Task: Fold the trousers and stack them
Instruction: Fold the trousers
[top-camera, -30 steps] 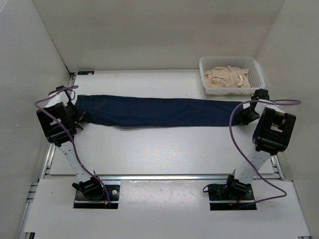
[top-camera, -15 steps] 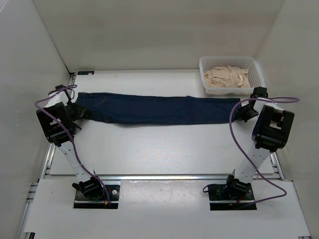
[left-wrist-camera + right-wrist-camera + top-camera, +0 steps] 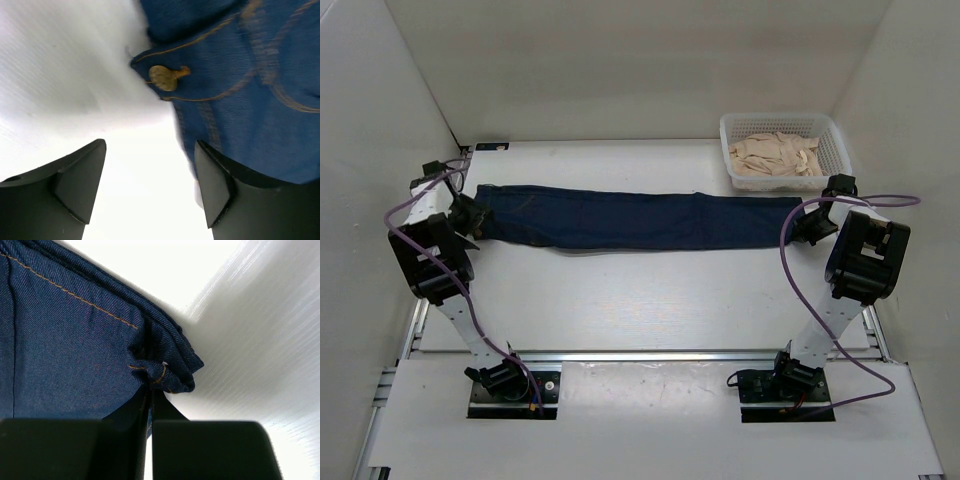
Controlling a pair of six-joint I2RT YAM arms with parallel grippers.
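The left gripper should stretch the trousers straight for folding, so next it needs to grab the trousers' waistband at the brass button (image 3: 483, 212) (image 3: 163, 78), opposite the trousers' held hem.
The dark navy trousers (image 3: 630, 220) lie stretched flat across the table, waist at the left, leg ends at the right. My left gripper (image 3: 468, 215) is open at the waist corner; in the left wrist view (image 3: 150, 172) its jaws stand wide apart over bare table, with the waistband and brass button (image 3: 163, 78) just ahead. My right gripper (image 3: 812, 225) is shut on the hem of the trousers; the right wrist view (image 3: 150, 395) shows the bunched denim hem (image 3: 165, 367) pinched between the closed fingers.
A white plastic basket (image 3: 832, 128) holding beige cloth (image 3: 775, 155) stands at the back right, just behind my right gripper. White walls close in on the left, right and back. Purple cables loop beside both arms.
My left gripper has let go of the waist and risen a little, still at the corner. The trousers shifted slightly toward the back and now lie flat. The right gripper keeps its hold.
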